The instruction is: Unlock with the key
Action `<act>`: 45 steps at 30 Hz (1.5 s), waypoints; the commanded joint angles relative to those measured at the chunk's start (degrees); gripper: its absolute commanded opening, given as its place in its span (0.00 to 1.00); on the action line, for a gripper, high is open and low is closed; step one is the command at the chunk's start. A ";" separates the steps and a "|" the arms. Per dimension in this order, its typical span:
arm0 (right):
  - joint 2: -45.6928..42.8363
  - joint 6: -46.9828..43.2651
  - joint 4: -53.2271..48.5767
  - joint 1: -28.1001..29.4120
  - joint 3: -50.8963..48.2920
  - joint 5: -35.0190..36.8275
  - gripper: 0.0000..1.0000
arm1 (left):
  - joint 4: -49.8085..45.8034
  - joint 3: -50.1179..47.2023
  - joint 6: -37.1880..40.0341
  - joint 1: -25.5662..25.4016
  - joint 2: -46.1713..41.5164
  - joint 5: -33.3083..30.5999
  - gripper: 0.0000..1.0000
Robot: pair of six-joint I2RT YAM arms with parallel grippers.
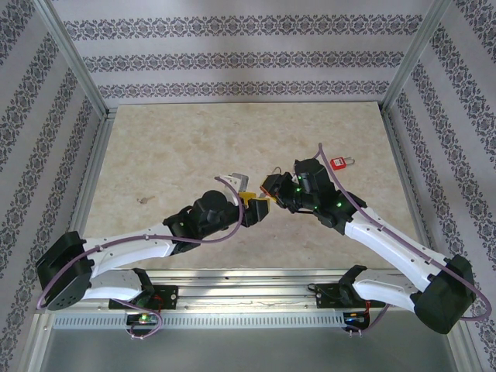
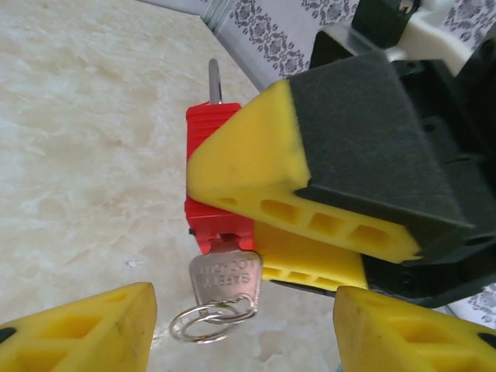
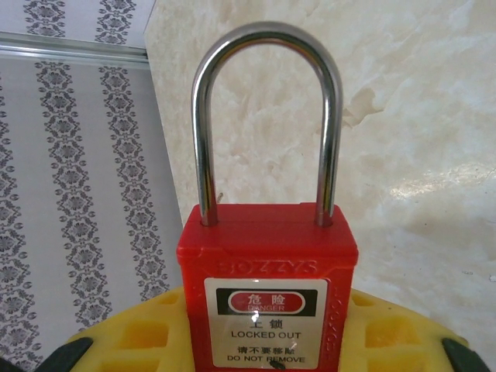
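The key needs to turn to unlock the padlock. My left gripper should next grab the key's flat silver head by the side edges to turn it.
My right gripper is shut on a red padlock labelled "LOCKED OUT". Its silver shackle points away from the wrist, and both legs sit in the body. In the left wrist view the same padlock is clamped between the right gripper's yellow fingers. The key, with a flat silver head and a wire ring, sticks out of the padlock's underside. My left gripper is open, its yellow fingertips on either side of the key and apart from it. From above, the left gripper and the right gripper meet at the table's middle.
A second red padlock lies on the marble table behind the right arm. Patterned walls and metal posts close in the table at the back and sides.
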 commanded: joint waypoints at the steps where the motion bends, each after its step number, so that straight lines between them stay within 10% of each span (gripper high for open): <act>1: 0.03 0.06 2.52 0.57 -0.20 0.23 0.05 | 5.55 -1.66 -1.19 -0.43 -0.63 0.98 0.64; 17: 0.41 4.11 6.83 2.38 -1.64 -1.74 0.05 | 11.93 -0.28 -0.55 -0.43 5.83 -5.22 0.53; 34: -0.20 6.42 9.44 5.48 -5.05 -1.83 0.09 | 15.76 -2.26 1.21 -0.34 5.70 -8.39 0.17; 45: -1.63 3.22 5.53 5.48 -3.78 -0.44 0.55 | 15.63 -4.34 1.75 -0.26 4.15 -5.08 0.11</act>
